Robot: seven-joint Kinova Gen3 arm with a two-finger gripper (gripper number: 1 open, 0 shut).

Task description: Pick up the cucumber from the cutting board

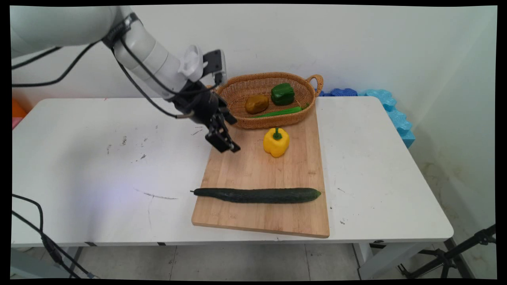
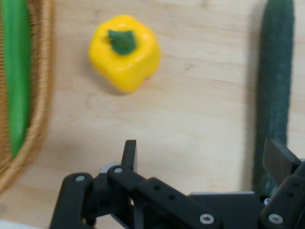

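The gripper grabs the long dark green cucumber by its middle [image 1: 256, 195] next, to put it into the wicker basket [image 1: 277, 120].
My gripper [image 1: 226, 146] hangs open and empty over the far left corner of a wooden cutting board [image 1: 253, 174]. In the hand view the gripper [image 2: 205, 155] has only bare board [image 2: 200, 105] between its fingers. A yellow bell pepper [image 1: 276, 142] [image 2: 125, 51] stands on the board a short way to the gripper's right. A long dark cucumber [image 1: 257, 195] [image 2: 274, 86] lies across the board's near part. On the board's far end is a wicker basket [image 1: 277, 120] [image 2: 40, 95] holding a green pepper [image 1: 282, 94], a brown potato [image 1: 256, 103] and a long green vegetable [image 1: 277, 112] [image 2: 16, 81].
Blue foam pieces [image 1: 390, 107] lie along the table's back right edge by the wall. A black tripod leg [image 1: 455, 253] stands on the floor at the lower right. Black cables [image 1: 43, 233] hang at the table's near left.
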